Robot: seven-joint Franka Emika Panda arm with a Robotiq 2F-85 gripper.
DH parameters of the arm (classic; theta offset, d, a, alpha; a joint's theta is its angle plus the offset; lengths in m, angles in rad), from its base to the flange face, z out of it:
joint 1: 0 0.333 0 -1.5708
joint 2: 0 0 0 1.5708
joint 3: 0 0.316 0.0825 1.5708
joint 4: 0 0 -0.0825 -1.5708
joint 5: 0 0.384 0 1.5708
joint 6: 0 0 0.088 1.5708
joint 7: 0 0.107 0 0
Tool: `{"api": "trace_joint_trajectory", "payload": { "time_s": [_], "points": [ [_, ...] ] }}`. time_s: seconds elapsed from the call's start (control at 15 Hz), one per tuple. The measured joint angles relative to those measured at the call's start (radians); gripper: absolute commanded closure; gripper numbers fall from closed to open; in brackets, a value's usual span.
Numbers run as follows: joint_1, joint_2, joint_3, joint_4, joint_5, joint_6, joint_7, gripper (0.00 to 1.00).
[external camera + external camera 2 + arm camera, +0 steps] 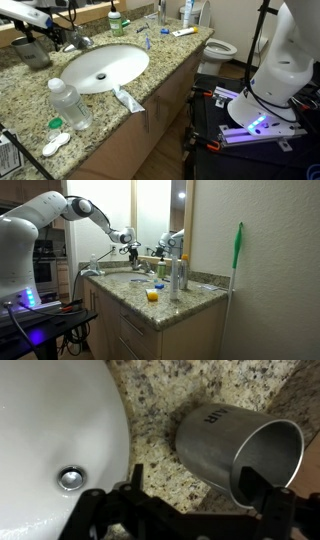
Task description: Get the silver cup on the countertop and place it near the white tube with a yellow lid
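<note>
I should close my gripper on the silver cup now, because its near side is between my fingers, with one finger in the cup's opening, and closing would hold it.
The silver cup stands on the speckled granite countertop right of the white sink; I look down at its open mouth. My gripper is open: one finger is over the counter beside the cup, the other over the cup's mouth, so the near wall lies between them. In an exterior view the cup is at the far left of the countertop, under my gripper. The white tube with a yellow lid lies far along the counter. My gripper also shows in an exterior view.
A clear water bottle and a larger white tube sit at the counter's front edge. A blue toothbrush and a green bottle are behind the sink. A toilet stands beyond the counter.
</note>
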Motion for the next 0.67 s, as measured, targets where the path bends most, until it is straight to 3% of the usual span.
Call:
{"api": "trace_joint_trajectory", "payload": {
  "time_s": [0.67],
  "points": [
    [0.004,0.002,-0.018,0.000,-0.007,0.003,0.044,1.00]
  ]
}}
